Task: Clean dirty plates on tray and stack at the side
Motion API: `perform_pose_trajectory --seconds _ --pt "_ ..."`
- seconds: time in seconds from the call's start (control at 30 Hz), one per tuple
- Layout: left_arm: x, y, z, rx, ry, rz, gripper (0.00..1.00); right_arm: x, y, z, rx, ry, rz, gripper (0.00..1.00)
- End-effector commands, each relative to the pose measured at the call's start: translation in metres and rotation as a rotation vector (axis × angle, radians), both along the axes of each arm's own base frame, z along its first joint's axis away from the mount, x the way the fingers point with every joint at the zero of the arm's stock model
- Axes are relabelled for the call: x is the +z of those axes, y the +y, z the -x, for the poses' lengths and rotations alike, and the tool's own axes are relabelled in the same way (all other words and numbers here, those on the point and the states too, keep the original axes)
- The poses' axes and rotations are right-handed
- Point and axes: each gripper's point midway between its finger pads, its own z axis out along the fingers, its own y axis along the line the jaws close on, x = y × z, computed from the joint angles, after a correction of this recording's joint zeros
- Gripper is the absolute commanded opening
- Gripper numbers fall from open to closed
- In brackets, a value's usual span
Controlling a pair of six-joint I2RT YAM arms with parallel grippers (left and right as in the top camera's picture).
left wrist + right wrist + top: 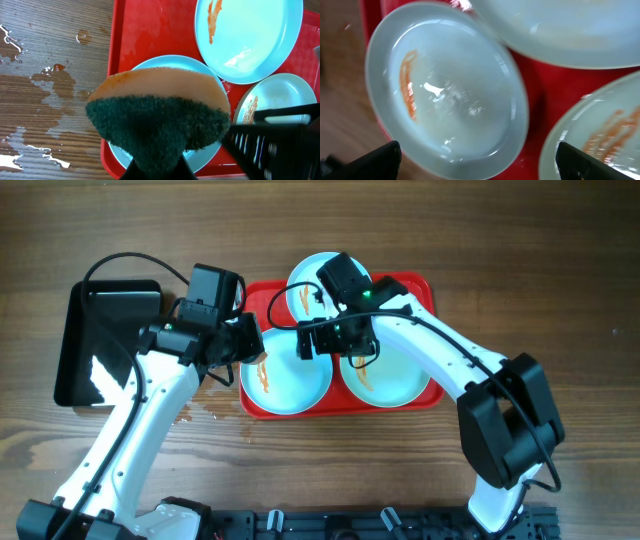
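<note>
The right gripper should next grab the plate under the sponge (pixel 160 115) by the plate's rim, on the side away from the streak, so that the plate's side stays open to clean.
The red tray (pixel 415 285) holds three pale aqua plates. The front-left plate (pixel 290 385), front-right plate (pixel 395 380) and back plate (pixel 305 280) all carry orange-brown streaks. My left gripper (pixel 245 340) is shut on a sponge (pixel 160 115), orange on one side and dark green on the other, held just above the front-left plate (pixel 150 65) by the tray's left rim (pixel 112 75). My right gripper (pixel 335 340) hovers between the plates. In the right wrist view it (pixel 480 162) is open and empty over a streaked plate (pixel 445 90).
A glossy black tray (pixel 100 340) sits on the wooden table left of the red tray. Water puddles (pixel 215 400) lie on the wood by the red tray's front-left corner, also in the left wrist view (pixel 50 85). A black rail (pixel 350 525) runs along the table's front edge.
</note>
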Motion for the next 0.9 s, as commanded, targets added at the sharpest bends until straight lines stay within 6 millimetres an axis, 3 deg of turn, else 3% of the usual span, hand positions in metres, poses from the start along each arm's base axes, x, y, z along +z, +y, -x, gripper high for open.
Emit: perform_pose_trajectory --seconds 0.0,0.13,0.2,0.27,0.3,0.4,0.57,0.77,0.87 --pt "0.002 0.002 -0.004 0.025 -0.009 -0.009 0.04 -0.006 -0.013 -0.021 -0.096 -0.073 0.082 1.00" --pt "0.002 0.002 -0.004 0.025 -0.009 -0.009 0.04 -0.003 -0.008 -0.029 -0.050 -0.123 0.065 1.00" --pt "0.002 0.002 -0.004 0.025 -0.008 -0.009 0.04 -0.002 -0.006 -0.033 -0.051 -0.139 0.054 0.72" --pt "0.002 0.002 -0.004 0.025 -0.008 -0.008 0.04 -0.003 -0.006 -0.038 -0.056 -0.161 0.059 0.53" --pt "0.002 0.002 -0.004 0.025 -0.008 -0.008 0.04 -0.004 -0.008 -0.041 -0.057 -0.174 0.075 0.51" --pt "0.002 0.002 -0.004 0.025 -0.007 -0.008 0.04 -0.008 -0.016 -0.044 -0.066 -0.191 0.122 0.50" --pt "0.002 0.000 -0.002 0.020 -0.002 0.002 0.04 -0.021 -0.018 -0.040 -0.058 -0.160 0.143 0.66" --pt "0.002 0.000 -0.002 0.018 -0.002 0.005 0.04 -0.039 -0.001 -0.028 0.051 -0.095 0.069 0.57" --pt "0.002 0.000 -0.002 0.019 -0.002 0.004 0.04 -0.042 -0.003 -0.027 0.050 -0.089 0.080 0.54"
